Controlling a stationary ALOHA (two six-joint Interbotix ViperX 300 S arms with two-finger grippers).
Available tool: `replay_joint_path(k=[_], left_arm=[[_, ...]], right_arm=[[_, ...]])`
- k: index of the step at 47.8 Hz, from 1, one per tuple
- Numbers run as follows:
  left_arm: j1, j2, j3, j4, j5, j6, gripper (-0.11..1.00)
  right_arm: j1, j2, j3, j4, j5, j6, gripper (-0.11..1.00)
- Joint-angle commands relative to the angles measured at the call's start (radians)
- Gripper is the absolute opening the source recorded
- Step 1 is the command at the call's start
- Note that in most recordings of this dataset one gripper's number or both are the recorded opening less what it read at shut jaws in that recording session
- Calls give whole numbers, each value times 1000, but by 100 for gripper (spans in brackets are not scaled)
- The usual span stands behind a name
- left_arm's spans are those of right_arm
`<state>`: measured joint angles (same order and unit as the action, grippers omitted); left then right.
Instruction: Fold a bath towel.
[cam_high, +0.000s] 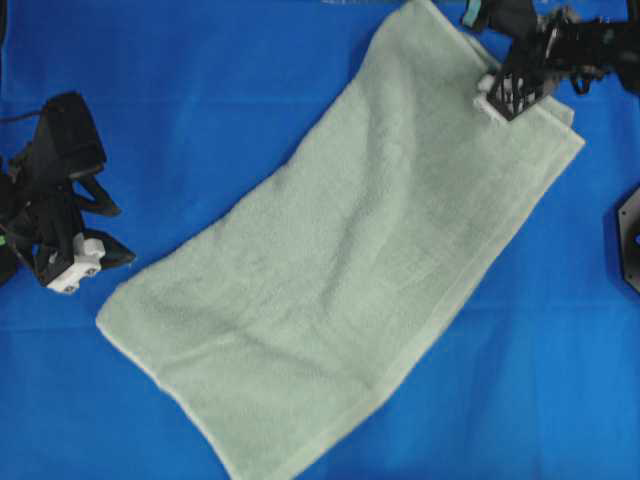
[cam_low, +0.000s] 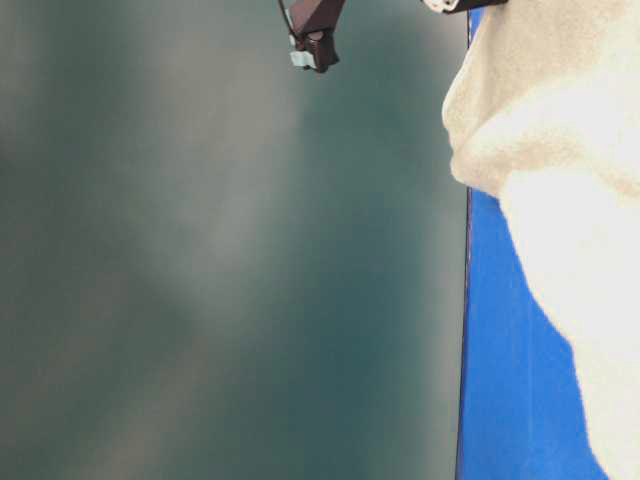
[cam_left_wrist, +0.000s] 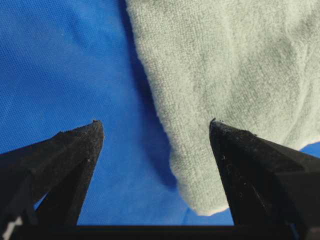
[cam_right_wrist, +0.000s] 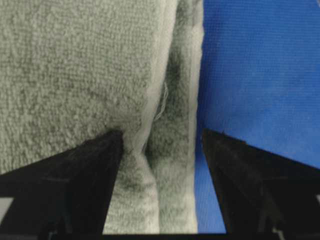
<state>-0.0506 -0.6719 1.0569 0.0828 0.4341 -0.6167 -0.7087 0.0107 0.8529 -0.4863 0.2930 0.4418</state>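
Observation:
My right gripper closes on the towel next. Its fingers stand around the layered hemmed edge, and closing now would catch the bath towel, so it is time to close.
The bath towel is pale sage-green terry and lies flat and diagonal, from the lower left to the upper right of the blue cloth. My left gripper stands open just off the towel's left corner. In the left wrist view that corner of the towel reaches in between the left gripper's spread fingers. My right gripper is open over the towel's upper right end. In the right wrist view the towel's layered hemmed edge lies between the right gripper's fingers, which are not closed on it.
The blue cloth covers the whole table. A black fixture sits at the right edge. The table-level view shows a towel bulge, the cloth's edge and a dark part of an arm at the top.

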Motion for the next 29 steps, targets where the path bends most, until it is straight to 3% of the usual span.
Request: replay_joint_path(k=[1, 8, 17, 29], left_arm=[[5, 3, -21, 3, -9, 0, 81], [5, 5, -23, 3, -9, 0, 81], [5, 5, -23, 3, -12, 0, 81], [5, 6, -25, 3, -14, 0, 81]], right_arm=[[-23, 48, 5, -5, -14, -3, 66], [-23, 57, 12, -6, -14, -14, 56], [-23, 46, 18, -5, 29, -17, 14], [-44, -86, 54, -5, 133, -2, 13]])
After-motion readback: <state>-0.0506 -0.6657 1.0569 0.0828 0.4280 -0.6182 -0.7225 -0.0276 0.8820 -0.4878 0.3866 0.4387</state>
